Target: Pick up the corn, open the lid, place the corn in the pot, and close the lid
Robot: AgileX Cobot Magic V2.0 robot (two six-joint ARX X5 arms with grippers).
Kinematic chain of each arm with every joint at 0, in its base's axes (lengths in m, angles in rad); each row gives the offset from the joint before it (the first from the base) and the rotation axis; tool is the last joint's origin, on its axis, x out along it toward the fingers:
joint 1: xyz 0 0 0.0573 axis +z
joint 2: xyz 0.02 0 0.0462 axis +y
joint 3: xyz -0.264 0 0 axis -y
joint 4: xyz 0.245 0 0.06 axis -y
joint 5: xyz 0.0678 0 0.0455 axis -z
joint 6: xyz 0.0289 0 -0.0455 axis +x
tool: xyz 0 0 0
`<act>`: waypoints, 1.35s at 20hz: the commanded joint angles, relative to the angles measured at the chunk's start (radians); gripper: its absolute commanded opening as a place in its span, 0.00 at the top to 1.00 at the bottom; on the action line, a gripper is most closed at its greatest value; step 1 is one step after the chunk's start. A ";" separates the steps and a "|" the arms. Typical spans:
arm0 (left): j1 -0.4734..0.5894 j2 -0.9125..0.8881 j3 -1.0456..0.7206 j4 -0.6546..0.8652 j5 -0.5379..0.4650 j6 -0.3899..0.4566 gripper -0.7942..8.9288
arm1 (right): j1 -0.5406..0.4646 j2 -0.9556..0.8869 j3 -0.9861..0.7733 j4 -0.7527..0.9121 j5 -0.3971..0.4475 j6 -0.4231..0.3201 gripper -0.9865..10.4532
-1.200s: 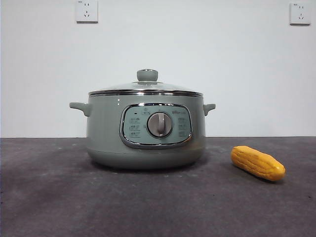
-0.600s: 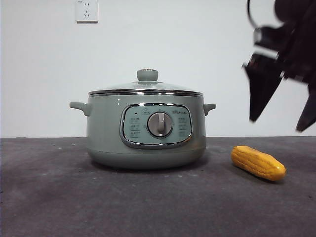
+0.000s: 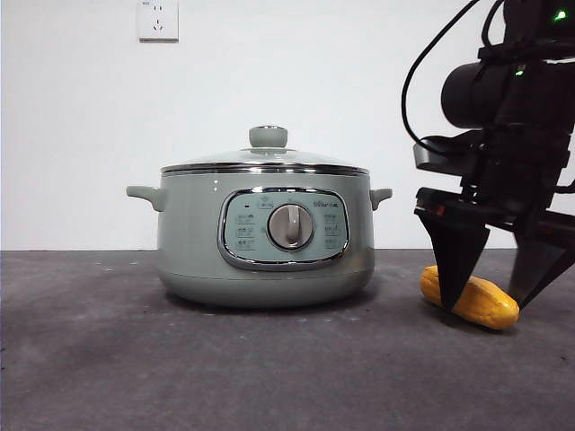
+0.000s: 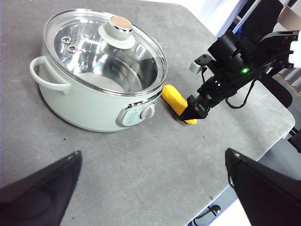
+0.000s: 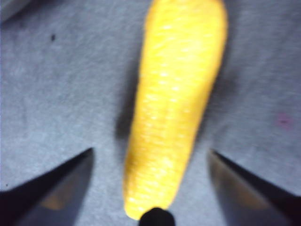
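Observation:
To open the pot for the corn (image 3: 481, 299), my left gripper should next grab the lid by its round top knob.
The sage-green pot (image 3: 266, 242) stands on the table with its glass lid (image 3: 266, 160) on, green knob (image 3: 268, 136) on top. The yellow corn (image 3: 481, 299) lies on the table to the pot's right. My right gripper (image 3: 492, 292) is open, low over the corn, one jaw on each side of it; the right wrist view shows the corn (image 5: 174, 103) between the jaws, untouched. My left gripper (image 4: 150, 188) is open and empty, high above the table, looking down on the pot (image 4: 94, 101), the lid (image 4: 106, 52), the corn (image 4: 175, 100) and the right gripper (image 4: 194, 110).
The dark grey table (image 3: 180, 359) ends at a white wall with a socket (image 3: 158, 20). In the left wrist view the table's edge (image 4: 282, 117) runs close behind the right arm.
The right arm came in from the upper right and dropped down until its open jaws straddle the corn. The pot, lid and corn have not moved.

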 commanded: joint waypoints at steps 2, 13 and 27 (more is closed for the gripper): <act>-0.001 0.003 0.002 0.008 0.003 0.000 0.33 | 0.008 0.029 0.002 0.005 0.010 0.016 0.72; -0.002 0.053 0.002 0.066 0.004 -0.008 0.33 | 0.006 -0.053 0.002 -0.054 0.016 0.004 0.93; -0.331 0.627 0.286 0.429 -0.240 0.003 0.34 | 0.006 -0.803 0.002 -0.217 0.016 0.017 0.93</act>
